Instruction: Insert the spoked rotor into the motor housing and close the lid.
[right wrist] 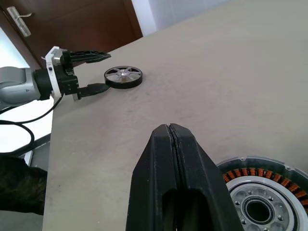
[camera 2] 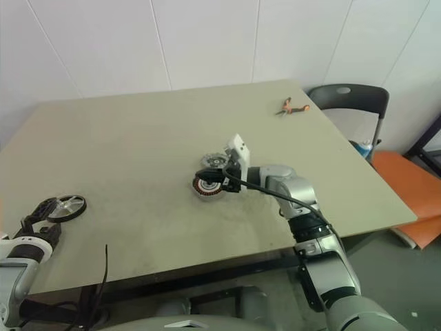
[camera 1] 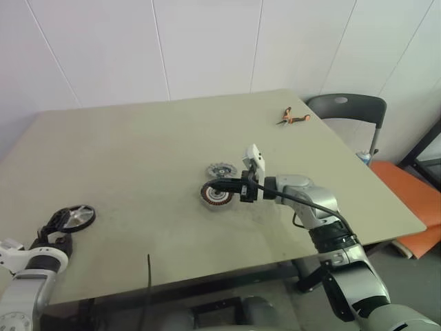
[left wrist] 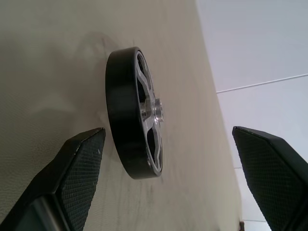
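The left gripper should close now, because its fingers reach past the near edge of the black rim. Closing now would hold the rotor.
The spoked rotor (camera 1: pixel 79 216) lies flat near the table's front left corner, black rim around silvery spokes. My left gripper (camera 1: pixel 59 225) is open, with its fingertips (left wrist: pixel 89 144) on either side of the rotor's near edge and not touching it. At the middle of the table sits the motor housing (camera 1: pixel 216 194), copper windings ringing a dark centre. My right gripper (camera 1: pixel 211 185) is shut and empty, pointing left with its tip over the housing's edge (right wrist: pixel 260 197). The lid (camera 1: pixel 220 170), a grey ridged disc, lies just behind the housing.
Orange-handled pliers (camera 1: pixel 293 118) lie at the table's far right. A dark chair (camera 1: pixel 348 110) and an orange object (camera 1: pixel 413 200) stand beyond the right edge. The table's front edge (camera 1: pixel 207 272) runs close to both arms.
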